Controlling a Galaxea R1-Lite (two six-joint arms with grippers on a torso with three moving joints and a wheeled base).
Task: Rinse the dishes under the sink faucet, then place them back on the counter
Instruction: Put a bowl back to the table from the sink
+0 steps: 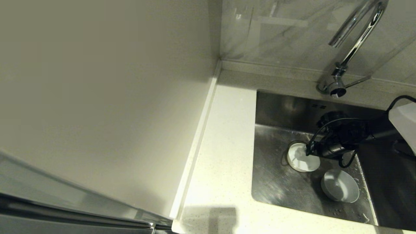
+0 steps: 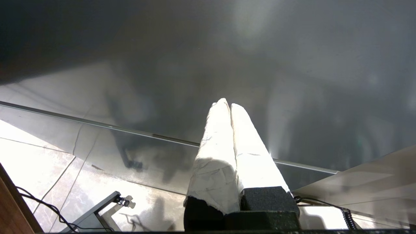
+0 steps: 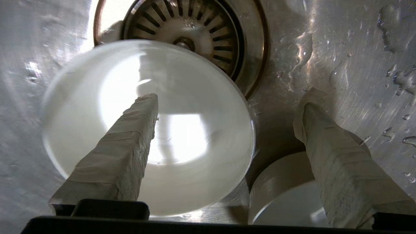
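The white bowl needs to go back on the counter, so my right gripper will next take hold of it by its thin rim point(image 1: 318, 160).
Two of the dishes lie in the sink point(image 1: 276, 188). A white bowl point(image 1: 300, 158) point(image 3: 182, 139) rests partly over the round strainer drain point(image 3: 195, 22). A pale bluish-white bowl point(image 1: 340, 186) point(image 3: 286, 195) sits just nearer on the basin floor. My right gripper point(image 1: 307, 151) point(image 3: 228, 99) hangs low over the white bowl, open. One taped finger point(image 3: 130, 136) is above the bowl's inside and the other finger point(image 3: 334, 152) is beyond its rim. Nothing is held. The chrome faucet point(image 1: 354, 42) arches above the sink's back edge. My left gripper point(image 2: 227, 104) is shut on nothing, out of the head view.
The white speckled counter point(image 1: 224, 146) runs along the sink's left side, up to a cream wall panel point(image 1: 97, 97). The faucet's thin lever point(image 1: 357, 82) sticks out at its base. Water drops lie on the basin floor point(image 3: 357, 65). Below the left gripper is tiled floor point(image 2: 39, 162).
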